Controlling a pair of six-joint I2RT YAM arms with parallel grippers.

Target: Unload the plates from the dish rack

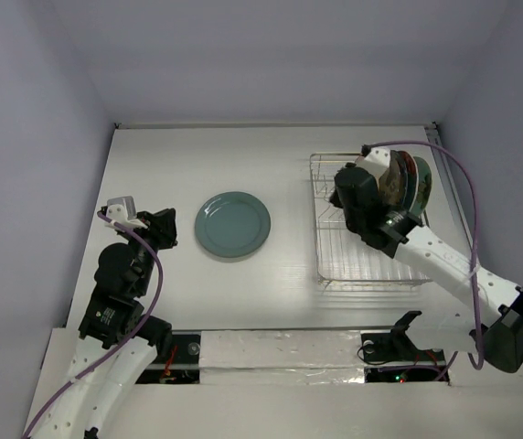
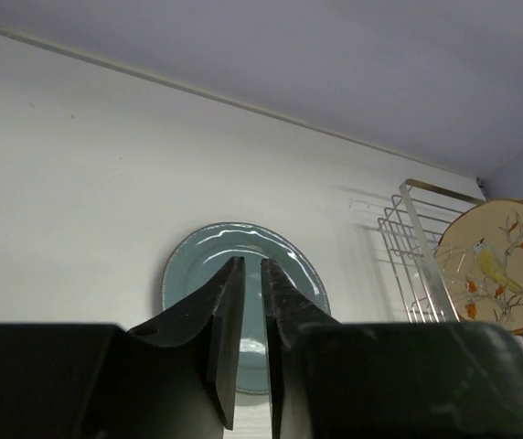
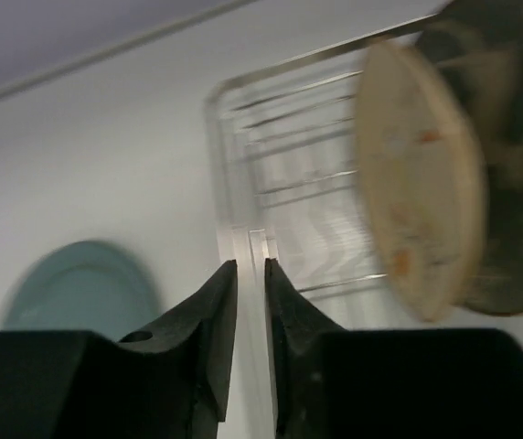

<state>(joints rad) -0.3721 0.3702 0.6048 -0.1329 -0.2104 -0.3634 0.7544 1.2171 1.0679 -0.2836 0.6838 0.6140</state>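
The tan plate needs to be unloaded flat onto the teal plate (image 1: 233, 225). My right gripper will grab the tan plate by its exposed rim (image 1: 391, 177) next.
A plain teal plate (image 1: 233, 225) lies flat on the white table, left of the wire dish rack (image 1: 362, 265). Several plates stand on edge at the rack's far right. The front one is a tan plate (image 1: 391, 180) with a bird on a branch (image 2: 495, 265). My right gripper (image 1: 339, 194) hovers over the rack's left side, just left of the tan plate (image 3: 417, 183), and is shut and empty (image 3: 250, 263). My left gripper (image 1: 166, 222) is shut and empty (image 2: 252, 261). It points at the teal plate (image 2: 197, 265) from the left, apart from it.
White walls close in the table at the back and both sides. A dark patterned plate (image 3: 508, 137) stands behind the tan one. The rack's near half (image 1: 371, 256) holds no plates. The teal plate also shows at the left of the right wrist view (image 3: 79, 283).
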